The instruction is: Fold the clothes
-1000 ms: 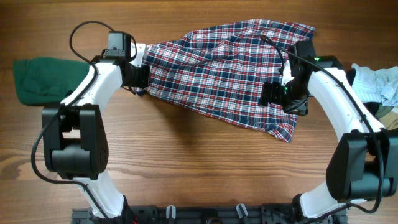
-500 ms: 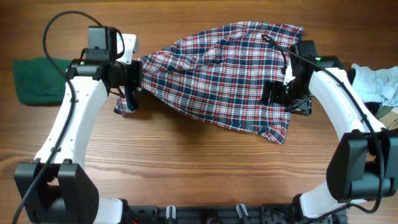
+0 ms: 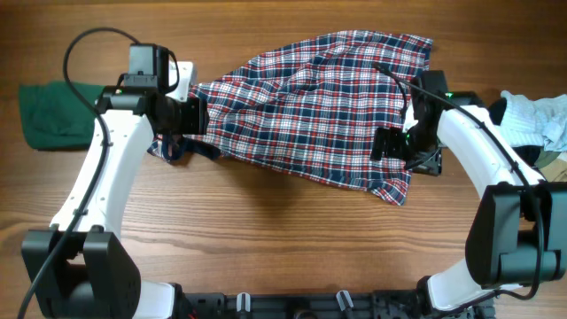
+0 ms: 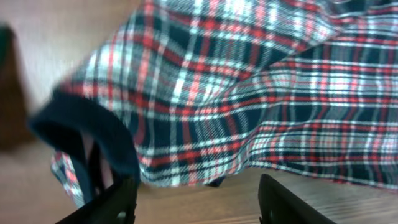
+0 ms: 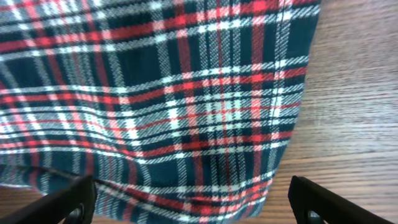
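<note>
I next need to grab the plaid garment's edge beside the navy trim (image 4: 99,130) with my left gripper, so both grippers can spread the garment for folding.
The red, navy and white plaid garment (image 3: 301,115) lies spread across the wooden table between both arms, and its navy-trimmed left corner (image 3: 168,146) droops onto the wood. My left gripper (image 3: 197,117) is at the garment's left edge. In the left wrist view its jaws (image 4: 196,193) are partly open with bare wood between them, and the plaid (image 4: 249,93) and navy trim (image 4: 99,130) are just ahead. My right gripper (image 3: 390,142) is over the garment's lower right part. Its jaws (image 5: 193,199) are wide open, straddling the plaid's hem (image 5: 155,93).
A dark green cloth (image 3: 53,115) lies at the far left. A pile of light blue and white garments (image 3: 536,120) with a beige piece (image 3: 554,164) sits at the right edge. Bare wood runs along the front of the table.
The left arm swung left, drawing the garment's left edge with it; that corner now sags onto the table. The right gripper moved slightly toward the front, and the garment's right side shifted slightly left.
</note>
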Robot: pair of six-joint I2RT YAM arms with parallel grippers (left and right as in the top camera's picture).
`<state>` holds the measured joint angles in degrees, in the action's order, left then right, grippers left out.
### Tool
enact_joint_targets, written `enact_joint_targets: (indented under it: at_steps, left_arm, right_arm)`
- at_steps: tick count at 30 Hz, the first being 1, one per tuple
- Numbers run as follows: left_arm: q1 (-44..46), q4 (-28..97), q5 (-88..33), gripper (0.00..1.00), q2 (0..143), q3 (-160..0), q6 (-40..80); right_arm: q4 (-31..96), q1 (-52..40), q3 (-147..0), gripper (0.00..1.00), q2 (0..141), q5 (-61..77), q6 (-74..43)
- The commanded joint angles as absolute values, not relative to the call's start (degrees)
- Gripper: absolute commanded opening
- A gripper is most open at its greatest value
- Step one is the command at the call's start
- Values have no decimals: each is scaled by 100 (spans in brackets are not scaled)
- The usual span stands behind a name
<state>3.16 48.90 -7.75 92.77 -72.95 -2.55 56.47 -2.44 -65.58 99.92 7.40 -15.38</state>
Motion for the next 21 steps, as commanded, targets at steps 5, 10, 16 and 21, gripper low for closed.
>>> enact_joint_targets:
  at_steps: [5, 10, 16, 21]
  left_arm:
    - [-196, 4709, -318, 67, 9354, -6528, 1824]
    - [-268, 3153, -1133, 71, 9356, -5572, 2891]
    - [-246, 2615, -1341, 65, 9356, -5356, 3336]
    - [-165, 2438, -1564, 61, 9354, -5356, 3734]
  right_arm:
    - [5548, -222, -6361, 100, 9922, 639, -1653]
    - [5507, -222, -6361, 100, 9922, 639, -1649]
    - [5468, -222, -6361, 99, 9922, 639, -1653]
    - [5459, -222, -6361, 99, 9922, 639, -1656]
